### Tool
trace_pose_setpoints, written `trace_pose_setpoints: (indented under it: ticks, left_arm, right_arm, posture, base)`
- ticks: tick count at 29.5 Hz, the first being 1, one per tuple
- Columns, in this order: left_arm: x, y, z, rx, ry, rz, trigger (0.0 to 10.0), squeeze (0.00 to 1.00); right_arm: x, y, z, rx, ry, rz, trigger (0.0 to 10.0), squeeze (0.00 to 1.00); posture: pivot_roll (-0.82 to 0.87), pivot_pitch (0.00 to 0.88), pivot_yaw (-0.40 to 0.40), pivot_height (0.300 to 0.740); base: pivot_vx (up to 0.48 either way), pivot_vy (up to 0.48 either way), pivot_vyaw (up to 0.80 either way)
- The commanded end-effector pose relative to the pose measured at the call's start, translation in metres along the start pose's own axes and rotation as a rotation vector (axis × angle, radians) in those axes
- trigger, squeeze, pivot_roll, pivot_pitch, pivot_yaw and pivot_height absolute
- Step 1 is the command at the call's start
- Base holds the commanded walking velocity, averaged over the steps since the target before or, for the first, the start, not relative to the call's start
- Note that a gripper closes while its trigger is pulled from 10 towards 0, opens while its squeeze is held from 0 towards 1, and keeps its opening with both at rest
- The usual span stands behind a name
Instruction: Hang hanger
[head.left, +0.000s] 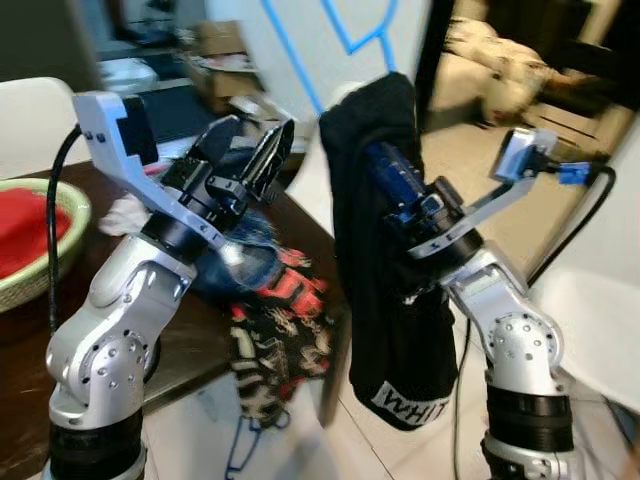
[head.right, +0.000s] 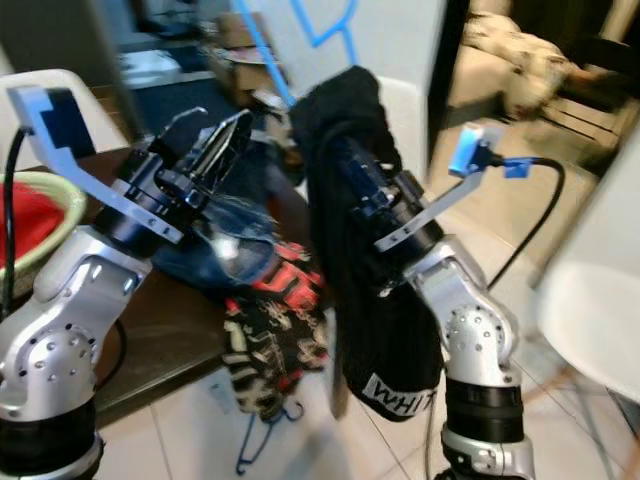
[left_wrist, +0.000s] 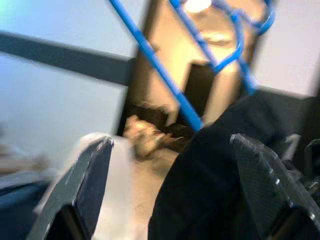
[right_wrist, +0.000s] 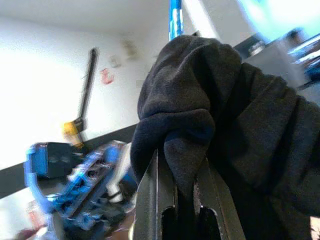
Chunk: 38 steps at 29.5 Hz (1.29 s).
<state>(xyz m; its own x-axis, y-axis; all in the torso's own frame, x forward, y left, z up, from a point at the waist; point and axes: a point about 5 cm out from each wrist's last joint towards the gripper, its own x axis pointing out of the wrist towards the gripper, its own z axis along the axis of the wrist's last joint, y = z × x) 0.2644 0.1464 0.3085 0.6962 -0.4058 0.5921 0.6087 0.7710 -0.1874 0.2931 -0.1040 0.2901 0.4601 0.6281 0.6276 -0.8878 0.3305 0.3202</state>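
Note:
The robot's left gripper needs to pull the hanger out of the black garment draped on it, so next it should grab the blue hanger by its bare end (head.left: 285, 42) (left_wrist: 131, 25).
A blue hanger (head.left: 290, 50) hangs up high with a black garment (head.left: 380, 290) draped from it; white lettering runs along the garment's hem. My right gripper (right_wrist: 177, 165) is shut on a fold of the black cloth near its top, and in the head views its fingertips are buried in the fabric. Raised to the left of the garment, my left gripper (head.left: 250, 150) is open and holds nothing. In the left wrist view its fingers (left_wrist: 90, 180) frame the blue hanger (left_wrist: 170, 90) and the black garment (left_wrist: 210, 190).
A dark table (head.left: 190, 340) carries a green basket (head.left: 70, 215) with red cloth, plus jeans (head.left: 250, 250) and a red-and-black patterned garment (head.left: 285, 310) spilling over its edge. Another blue hanger (head.left: 240, 450) lies on the floor. A white chair (head.left: 590, 320) stands at right.

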Motion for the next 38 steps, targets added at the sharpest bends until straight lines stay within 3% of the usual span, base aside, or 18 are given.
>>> trace_pose_setpoints:
  ticks: [1,11,16,18,20,21,22,24,25,27,31,38]
  left_arm:
    - [0.001,-0.002,-0.003,-0.011,0.020,-0.017,10.0,0.00]
    - [-0.001,-0.002,-0.005,-0.022,0.028,-0.018,10.0,0.00]
    - [-0.003,-0.001,-0.007,-0.015,0.044,-0.014,10.0,0.00]
    - [-0.004,-0.001,-0.008,-0.013,0.051,-0.011,10.0,0.00]
    - [-0.004,-0.001,-0.008,-0.013,0.051,-0.011,10.0,0.00]
    - [-0.005,0.000,-0.010,-0.019,0.068,-0.006,10.0,0.00]
    - [-0.005,0.000,-0.010,-0.019,0.068,-0.006,10.0,0.00]
    - [-0.007,0.001,-0.013,-0.016,0.103,-0.001,10.0,0.00]
    - [-0.007,0.001,-0.013,-0.016,0.103,-0.001,10.0,0.00]
    - [-0.010,0.002,-0.016,0.005,0.134,0.003,10.0,0.00]
    - [-0.013,0.006,-0.021,0.038,0.173,0.021,10.0,0.00]
    - [-0.013,0.009,-0.021,0.035,0.174,0.045,10.0,0.00]
  right_arm:
    - [-0.003,0.000,0.011,-0.013,-0.037,0.000,10.0,0.00]
    - [-0.002,-0.012,0.010,-0.062,-0.048,-0.126,10.0,0.00]
    - [-0.003,-0.021,0.001,-0.115,0.032,-0.194,10.0,0.00]
    - [-0.006,-0.022,-0.010,-0.170,0.151,-0.187,10.0,0.00]
    - [-0.007,-0.022,-0.011,-0.174,0.160,-0.185,10.0,0.00]
    - [-0.015,-0.017,-0.023,-0.219,0.286,-0.106,10.0,0.00]
    - [-0.015,-0.017,-0.023,-0.219,0.286,-0.106,10.0,0.00]
    - [-0.032,-0.009,-0.040,-0.258,0.479,0.016,10.0,0.00]
    - [-0.032,-0.009,-0.040,-0.258,0.479,0.016,10.0,0.00]
    - [-0.049,-0.005,-0.045,-0.250,0.591,0.086,10.0,0.00]
    - [-0.064,-0.005,-0.047,-0.268,0.699,0.123,10.0,0.00]
    - [-0.075,-0.006,-0.041,-0.281,0.737,0.142,10.0,0.00]
  posture:
    - [0.07,0.053,-0.067,0.740]
    - [0.07,0.048,-0.071,0.740]
    - [0.07,0.047,-0.073,0.740]
    - [0.07,0.048,-0.073,0.740]
    - [0.07,0.048,-0.073,0.740]
    - [0.07,0.047,-0.075,0.740]
    - [0.07,0.047,-0.075,0.740]
    - [0.07,0.046,-0.074,0.740]
    - [0.07,0.046,-0.074,0.740]
    - [0.07,0.049,-0.070,0.740]
    - [0.07,0.049,-0.070,0.740]
    - [0.06,0.054,-0.064,0.740]
  base:
    - [0.480,0.000,0.79]
    - [0.480,0.000,0.55]
    - [0.480,0.000,0.00]
    - [0.480,0.000,0.00]
    - [0.414,0.000,0.00]
    - [0.000,0.000,0.00]
    - [0.000,0.000,0.00]
    - [0.000,0.000,0.00]
    - [0.000,0.000,0.00]
    - [0.000,0.000,0.00]
    - [0.000,0.000,0.00]
    - [0.000,0.000,0.00]
